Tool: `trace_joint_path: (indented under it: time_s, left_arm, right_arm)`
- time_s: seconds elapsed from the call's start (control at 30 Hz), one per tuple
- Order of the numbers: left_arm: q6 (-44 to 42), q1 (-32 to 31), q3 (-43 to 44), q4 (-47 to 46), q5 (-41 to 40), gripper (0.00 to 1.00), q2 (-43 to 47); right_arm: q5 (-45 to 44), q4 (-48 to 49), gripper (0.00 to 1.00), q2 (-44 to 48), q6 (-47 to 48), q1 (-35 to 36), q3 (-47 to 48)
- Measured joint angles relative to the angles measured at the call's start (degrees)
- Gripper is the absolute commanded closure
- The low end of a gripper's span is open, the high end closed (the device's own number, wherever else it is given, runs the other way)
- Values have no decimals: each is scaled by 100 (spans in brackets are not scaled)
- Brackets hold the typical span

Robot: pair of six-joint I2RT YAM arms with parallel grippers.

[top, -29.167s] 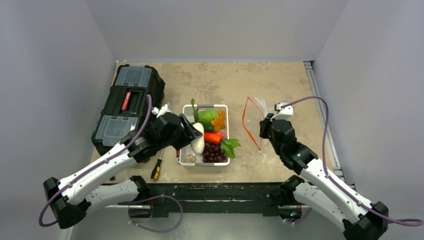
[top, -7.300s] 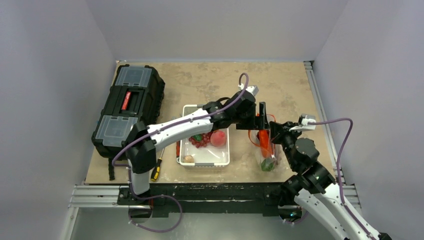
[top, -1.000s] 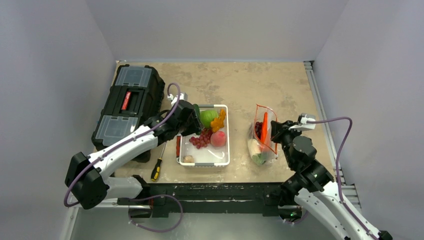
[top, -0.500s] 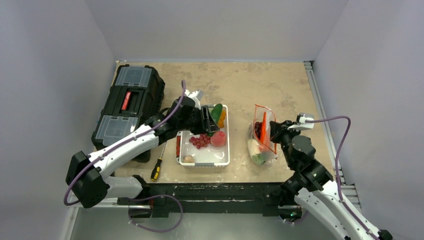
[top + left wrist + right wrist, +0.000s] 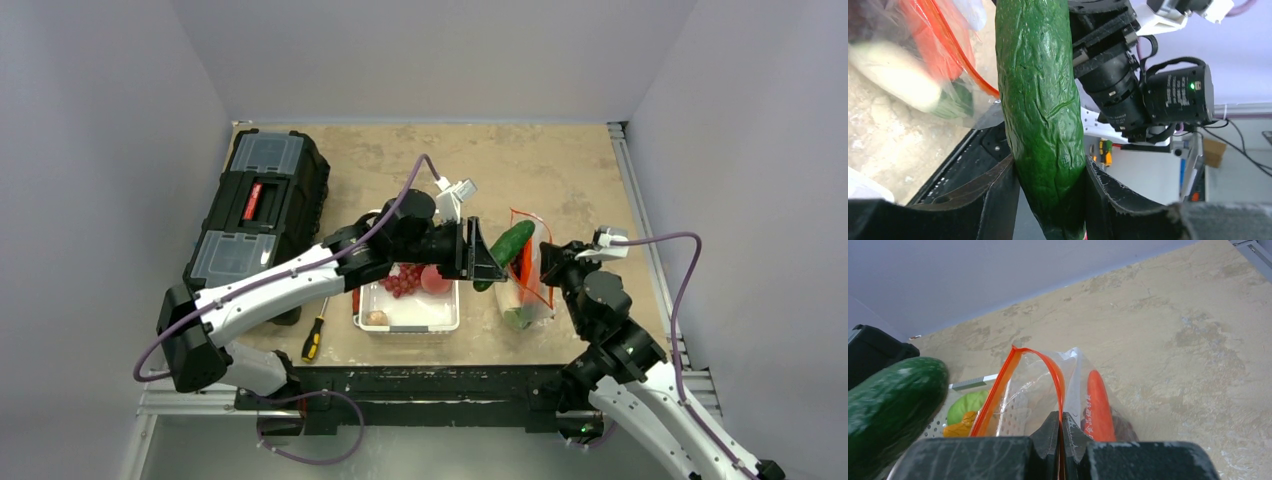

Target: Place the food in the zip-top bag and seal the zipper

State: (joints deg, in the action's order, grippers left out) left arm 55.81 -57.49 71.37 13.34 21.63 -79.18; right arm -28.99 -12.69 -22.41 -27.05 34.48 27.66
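The green cucumber (image 5: 505, 250) would fall beside the bag if I opened now, as its loose end is outside the bag's opening; my left gripper should move it about 7 cm to the right and about 5 cm down into the bag first.
My left gripper (image 5: 480, 262) is shut on a green cucumber (image 5: 505, 250), holding it by one end (image 5: 1040, 100) between both fingers. The cucumber's free end points at the open mouth of the zip-top bag (image 5: 525, 290), just left of it. My right gripper (image 5: 1060, 416) is shut on the red-orange zipper (image 5: 1043, 357) and holds the bag upright. Inside the bag lie an orange carrot (image 5: 1098, 405), a white radish (image 5: 893, 70) and something dark purple. Red grapes (image 5: 400, 280) and a pink peach (image 5: 435, 280) remain in the white tray (image 5: 410, 318).
A black toolbox (image 5: 255, 215) stands at the left of the table. A yellow-handled screwdriver (image 5: 313, 340) lies beside the tray. Left of the bag, the right wrist view shows a green cabbage (image 5: 965, 405) and an orange piece (image 5: 958, 429) in the tray.
My left arm has lifted the cucumber out of the tray and carried it right, up to the bag's mouth. The right gripper and bag have stayed put.
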Motion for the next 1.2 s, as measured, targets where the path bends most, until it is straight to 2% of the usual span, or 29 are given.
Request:
trace_joint_path:
  time_s: [0.43,0.57,0.67,0.9,1.03,1.2]
  left_arm:
    - [2424,-118,52,-739,221,100,-1285]
    - [2879,-153,61,-789,70,100,-1338]
    - [3071,-160,138,-767,-70,96,-1364]
    - [3442,-157,238,-776,-407,76,-1405]
    - [3530,-153,380,-776,-535,71,-1565]
    - [3528,-138,492,-767,-656,41,-1759]
  right_arm:
    - [205,26,100,380,127,0,-35]
    - [313,31,100,396,157,0,-70]
    - [341,39,100,396,164,0,-70]
    - [459,76,100,396,208,0,-81]
    - [457,76,100,393,229,0,-81]
    - [450,72,100,393,229,0,-81]
